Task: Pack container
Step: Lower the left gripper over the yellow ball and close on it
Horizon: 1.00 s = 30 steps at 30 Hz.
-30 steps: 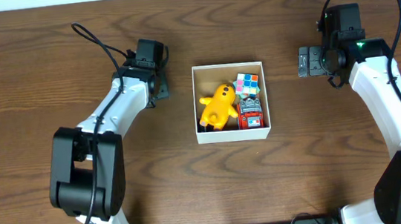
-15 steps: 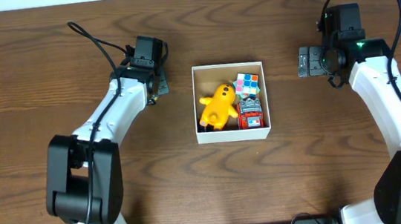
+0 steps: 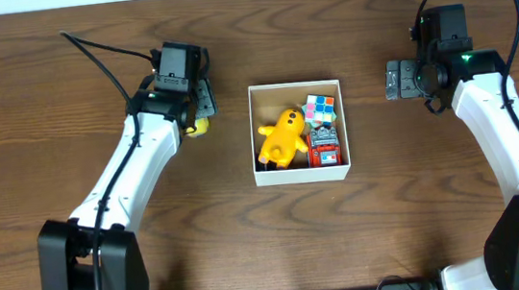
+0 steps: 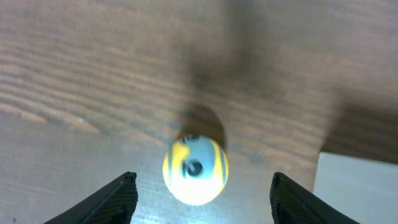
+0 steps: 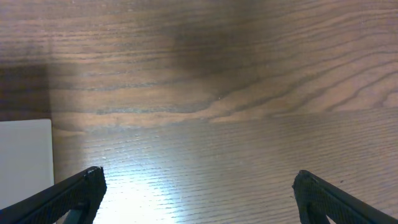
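Note:
My left gripper's fingers are still above the ball, so closing now would miss it. My left gripper lowers first, then closes on the ball.
The container is a square white box with a brown inside at the table's middle. It holds a yellow plush toy, a colourful cube and a red toy. A small yellow and blue toy lies on the table left of the box; it also shows in the overhead view. My left gripper is open, its fingers still above the yellow and blue toy without touching it. My right gripper is open and empty over bare wood right of the box.
The table is dark brown wood. A corner of the white box shows at the right edge of the left wrist view. Black cables loop behind both arms near the far edge.
My left arm has lifted, uncovering the yellow and blue toy beside the gripper. The right arm has not moved.

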Available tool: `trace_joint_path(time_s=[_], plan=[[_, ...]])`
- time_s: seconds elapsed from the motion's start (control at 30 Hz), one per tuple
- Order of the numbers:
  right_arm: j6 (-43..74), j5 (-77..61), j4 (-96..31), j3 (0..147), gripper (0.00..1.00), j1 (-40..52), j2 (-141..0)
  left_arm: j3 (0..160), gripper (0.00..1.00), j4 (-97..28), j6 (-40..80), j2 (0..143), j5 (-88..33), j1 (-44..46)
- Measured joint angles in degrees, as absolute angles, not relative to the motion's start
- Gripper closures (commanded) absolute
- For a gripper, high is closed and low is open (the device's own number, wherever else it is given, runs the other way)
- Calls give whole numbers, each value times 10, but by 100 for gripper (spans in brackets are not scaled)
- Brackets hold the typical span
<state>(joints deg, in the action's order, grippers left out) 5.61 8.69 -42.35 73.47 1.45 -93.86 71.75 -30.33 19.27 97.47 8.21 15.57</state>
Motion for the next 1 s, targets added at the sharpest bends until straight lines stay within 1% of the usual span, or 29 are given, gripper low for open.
trace_joint_path(time_s=[0.37, 0.5, 0.9, 0.93, 1.0], plan=[[56, 87, -423, 735, 1, 15, -938, 717, 31, -294, 193, 1072, 80, 156], [56, 87, -423, 735, 1, 15, -938, 717, 37, -288, 194, 1080, 79, 156], [56, 87, -423, 735, 1, 15, -938, 717, 37, -285, 192, 1091, 79, 156], [56, 87, -423, 735, 1, 15, -938, 717, 41, -285, 192, 1095, 79, 156], [56, 87, -423, 735, 1, 15, -938, 717, 53, -284, 194, 1102, 79, 156]])
